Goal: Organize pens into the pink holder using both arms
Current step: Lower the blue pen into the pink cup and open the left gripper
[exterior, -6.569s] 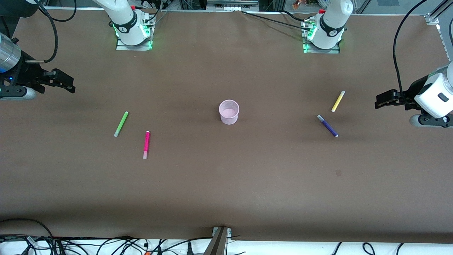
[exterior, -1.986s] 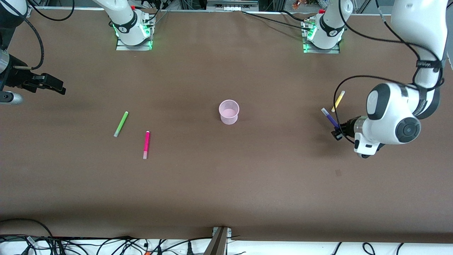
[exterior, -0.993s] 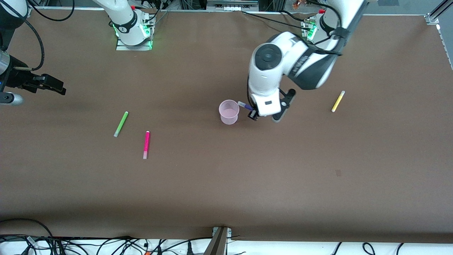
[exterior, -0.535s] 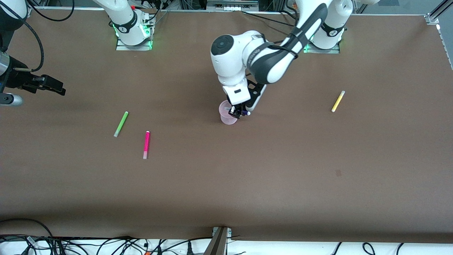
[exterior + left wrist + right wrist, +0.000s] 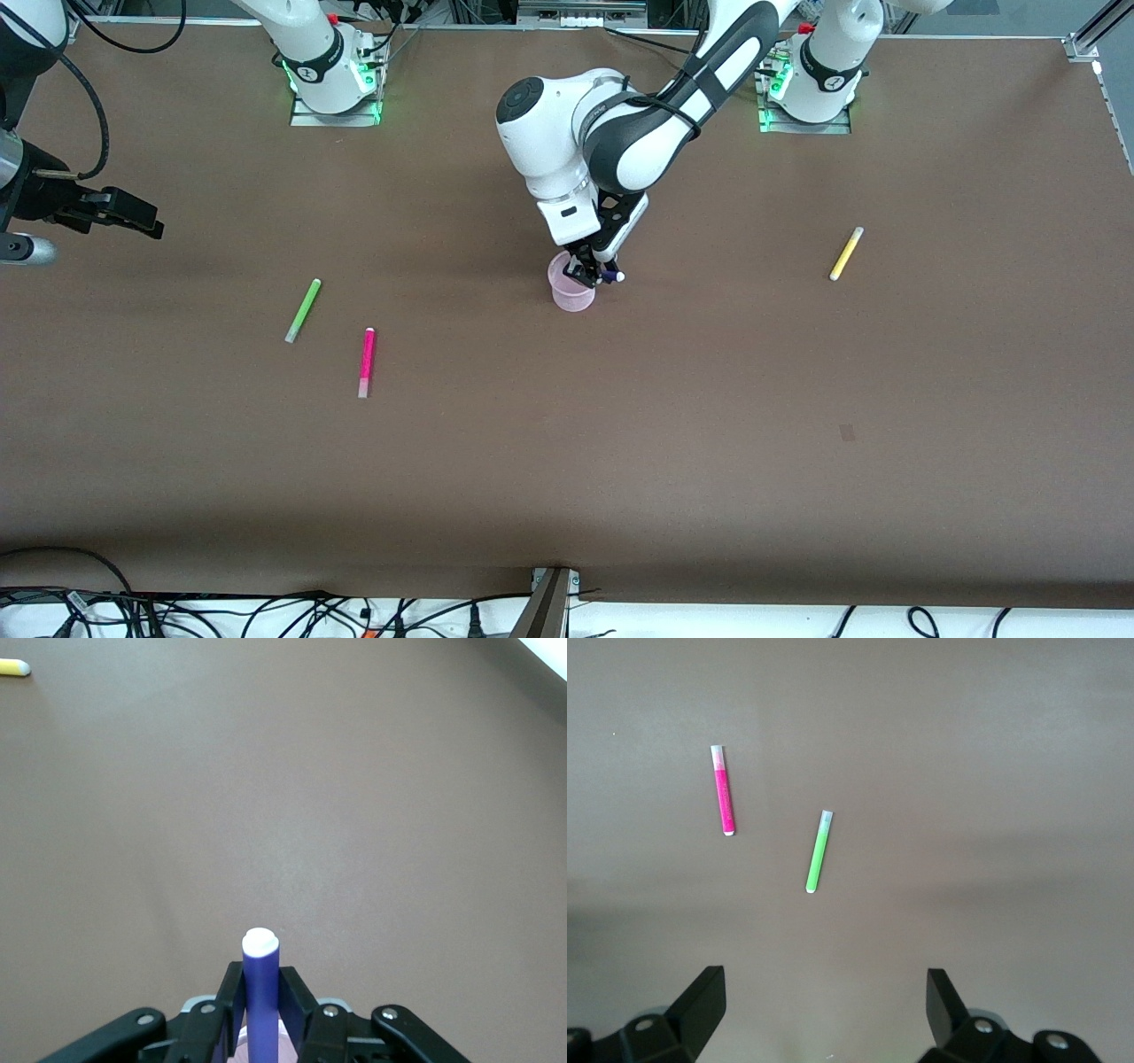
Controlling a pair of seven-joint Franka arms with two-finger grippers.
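The purple pen (image 5: pixel 609 276) is at the pink holder's opening (image 5: pixel 558 266), so it is time now for my left gripper to release the pen.
My left gripper (image 5: pixel 592 273) is shut on the dark purple pen (image 5: pixel 609 276) and holds it tilted over the rim of the pink holder (image 5: pixel 570 293) at the table's middle. In the left wrist view the purple pen (image 5: pixel 260 992) stands between the fingers (image 5: pixel 298 992), with a bit of the pink holder (image 5: pixel 236 1051) below. The green pen (image 5: pixel 303 310) and the magenta-pink pen (image 5: pixel 366 361) lie toward the right arm's end; they also show in the right wrist view, green pen (image 5: pixel 819 851) and magenta-pink pen (image 5: pixel 723 789). The yellow pen (image 5: pixel 846 253) lies toward the left arm's end. My right gripper (image 5: pixel 133 221) is open and waits.
The brown table (image 5: pixel 567 461) runs wide around the holder. The arm bases (image 5: pixel 332 75) stand along the edge farthest from the front camera. Cables (image 5: pixel 266 616) lie past the nearest edge.
My left arm picked the purple pen off the table at its end and carried it to the pink holder; in the last half second it shifted slightly over the rim. The right arm stayed still.
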